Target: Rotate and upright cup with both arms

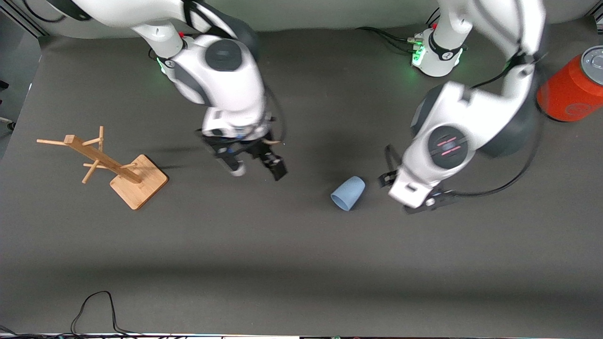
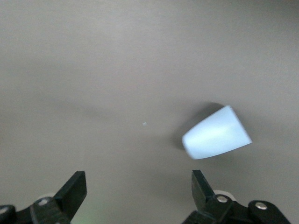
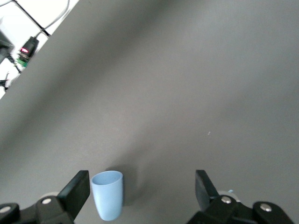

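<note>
The light-blue cup [image 1: 348, 193] needs to be rotated and set upright, so the robot's left gripper should grab it by its open rim [image 1: 340, 201] next.
The light-blue cup [image 1: 348, 193] lies on its side on the dark table, between the two arms, its open mouth turned toward the front camera. My left gripper [image 1: 412, 194] hangs open and empty just beside the cup, toward the left arm's end of the table. In the left wrist view the cup [image 2: 216, 133] lies close to one finger [image 2: 200, 186] of the open left gripper [image 2: 138, 186]. My right gripper [image 1: 256, 165] is open and empty over bare table, apart from the cup. In the right wrist view the cup [image 3: 107, 195] shows by the open right gripper [image 3: 142, 186].
A wooden peg rack [image 1: 118, 167] stands toward the right arm's end of the table. A large orange-red can [image 1: 572, 89] with a silver top sits at the left arm's end. A black cable [image 1: 94, 310] loops at the table's front edge.
</note>
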`<state>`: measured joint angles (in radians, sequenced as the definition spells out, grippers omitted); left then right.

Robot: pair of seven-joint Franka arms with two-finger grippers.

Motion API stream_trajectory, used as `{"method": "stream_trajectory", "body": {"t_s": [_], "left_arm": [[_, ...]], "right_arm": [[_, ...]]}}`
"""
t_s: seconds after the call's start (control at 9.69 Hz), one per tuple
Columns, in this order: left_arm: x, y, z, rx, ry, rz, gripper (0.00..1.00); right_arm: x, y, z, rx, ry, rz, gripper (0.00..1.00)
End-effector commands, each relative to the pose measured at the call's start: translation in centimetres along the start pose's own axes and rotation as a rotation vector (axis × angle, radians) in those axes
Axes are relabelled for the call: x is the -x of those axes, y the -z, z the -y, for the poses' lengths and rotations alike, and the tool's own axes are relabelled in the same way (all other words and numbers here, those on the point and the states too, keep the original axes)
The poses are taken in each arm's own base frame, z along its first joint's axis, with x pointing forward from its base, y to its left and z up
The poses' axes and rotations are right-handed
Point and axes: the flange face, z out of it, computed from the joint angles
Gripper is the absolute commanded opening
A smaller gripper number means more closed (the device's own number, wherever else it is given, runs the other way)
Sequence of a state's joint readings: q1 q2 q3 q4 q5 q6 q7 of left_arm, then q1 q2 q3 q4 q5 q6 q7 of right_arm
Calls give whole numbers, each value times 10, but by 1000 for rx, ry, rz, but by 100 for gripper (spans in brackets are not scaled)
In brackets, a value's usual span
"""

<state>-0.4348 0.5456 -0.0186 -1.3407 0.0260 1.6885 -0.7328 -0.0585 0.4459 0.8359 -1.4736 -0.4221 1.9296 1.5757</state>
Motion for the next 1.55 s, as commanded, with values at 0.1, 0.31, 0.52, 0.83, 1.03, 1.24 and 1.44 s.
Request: {"method": "stream_trajectory", "body": {"t_s": [0.1, 0.31, 0.52, 0.83, 1.03, 1.24, 1.44], "left_arm": [[-41, -49, -59, 48, 115, -69, 100], [-54, -111, -72, 36, 131, -54, 100], [-58, -165, -79, -1, 119, -32, 100], [-43, -196, -86, -103, 54, -20, 100], [-41, -192, -84, -115, 49, -9, 100], [-40, -187, -83, -127, 28, 6, 99], [-37, -174, -78, -145, 5, 27, 88]], "right_arm": [[-90, 56, -47, 9, 233, 46, 100], [-147, 78, -81, -9, 387, 56, 100], [-204, 100, -128, -49, 532, 96, 100], [-271, 112, -205, 11, 628, 136, 100], [-291, 114, -239, 33, 665, 148, 100], [-293, 122, -257, 48, 685, 180, 100], [-289, 121, -268, 48, 725, 195, 100]]}}
